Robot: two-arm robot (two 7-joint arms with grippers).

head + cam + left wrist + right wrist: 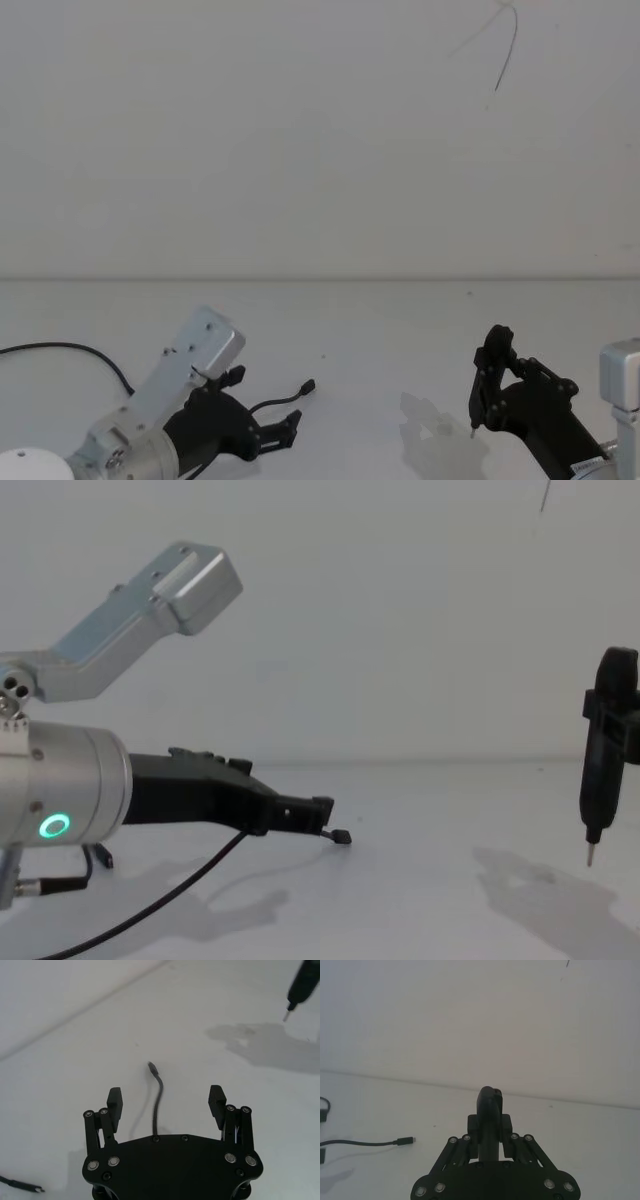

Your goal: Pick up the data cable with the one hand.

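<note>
My left gripper grabs the cord behind that plug (158,1101) next, to keep the data cable's small plug (153,1068) free.
The data cable (159,1105) is a thin black cord lying on the white table, ending in a small plug (151,1067). My left gripper (166,1102), the one hand on the silver wrist with the green ring (55,827), is open low over the table. Its fingers (115,1104) stand on either side of the cord, apart from it. In the head view the left gripper (264,402) is at the bottom left, and the plug (310,385) pokes out just beyond it. The chest view has the cable (185,878) trailing back under the left gripper (318,812).
My right gripper (515,388) hovers at the right, shut on a black pen-shaped tool (603,750) whose metal tip points down above the table (400,330). More black cord (60,347) loops at the far left. A second cable end (22,1186) lies behind the left gripper.
</note>
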